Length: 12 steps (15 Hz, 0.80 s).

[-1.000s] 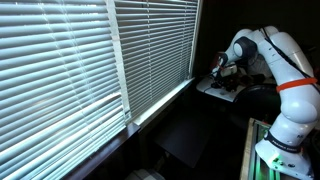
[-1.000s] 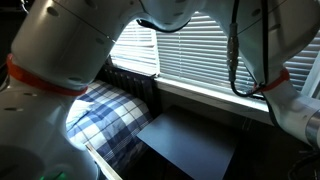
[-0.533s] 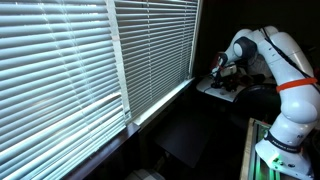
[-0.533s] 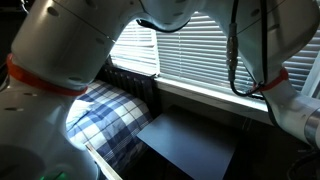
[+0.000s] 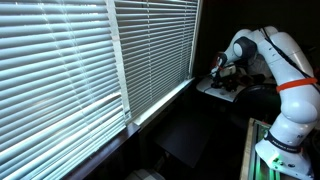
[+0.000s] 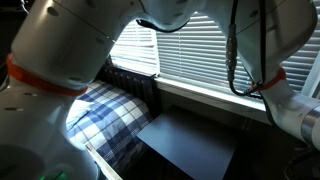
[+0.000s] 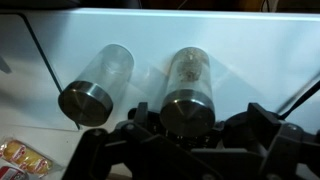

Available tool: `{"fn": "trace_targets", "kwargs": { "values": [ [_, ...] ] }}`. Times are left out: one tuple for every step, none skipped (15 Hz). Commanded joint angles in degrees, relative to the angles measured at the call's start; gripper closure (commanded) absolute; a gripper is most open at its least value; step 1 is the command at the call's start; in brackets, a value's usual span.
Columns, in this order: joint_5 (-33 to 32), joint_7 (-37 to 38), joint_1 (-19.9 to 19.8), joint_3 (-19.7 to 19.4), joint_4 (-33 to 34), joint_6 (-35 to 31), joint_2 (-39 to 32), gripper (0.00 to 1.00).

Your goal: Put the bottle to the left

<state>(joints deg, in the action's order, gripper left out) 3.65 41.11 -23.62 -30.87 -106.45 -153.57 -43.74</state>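
Note:
It is time to close my gripper on the bottle's dark cap: the cap is between both fingers in the wrist view, level with the fingers' sides.
In the wrist view two see-through bottles with dark metal caps stand on a white table (image 7: pixel 250 50). One bottle (image 7: pixel 188 90) sits between the fingers of my gripper (image 7: pixel 202 114), which is open: the black fingers (image 7: pixel 262 120) stand clear on either side of its cap. The second bottle (image 7: pixel 96 85) is a little to its left, apart from it. In an exterior view the gripper (image 5: pixel 220 68) hangs low over the small white table (image 5: pixel 212 88) by the window; the bottles are too small to make out there.
Closed window blinds (image 5: pixel 90 60) run along the wall beside the table. A snack packet (image 7: pixel 20 156) lies at the lower left of the wrist view. A plaid cloth (image 6: pixel 110 115) and a dark flat panel (image 6: pixel 190 145) lie under the robot's white arm (image 6: pixel 70 50).

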Motion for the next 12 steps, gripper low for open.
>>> {"fn": "trace_targets", "kwargs": {
  "values": [
    [1.92,-1.95,-0.37,0.96,-0.35,0.3,0.45,0.26],
    [2.02,-2.0,-0.39,1.05,-0.3,0.31,0.4,0.28],
    [2.09,-2.17,-0.42,1.15,-0.28,0.4,0.4,0.3],
    [2.14,-2.16,-0.4,1.13,-0.26,0.49,0.41,0.4],
    [2.19,-2.24,-0.43,1.14,-0.28,0.59,0.51,0.47],
    [2.2,-2.31,-0.44,1.08,-0.41,0.67,0.73,0.55],
    [2.22,-2.39,-0.43,1.0,-0.65,0.46,1.09,0.63],
    [2.25,-2.51,-0.46,0.95,-0.89,0.29,1.49,0.7],
    [2.31,-2.74,-0.45,0.9,-1.48,-0.07,2.4,0.75],
    [2.38,-3.23,-0.54,0.99,-2.1,-0.42,3.38,0.75],
    [2.52,-3.89,-0.61,1.14,-3.09,-1.08,4.85,0.75],
    [2.62,-4.69,-0.73,1.25,-3.87,-1.41,6.28,0.75]
  ]
}}
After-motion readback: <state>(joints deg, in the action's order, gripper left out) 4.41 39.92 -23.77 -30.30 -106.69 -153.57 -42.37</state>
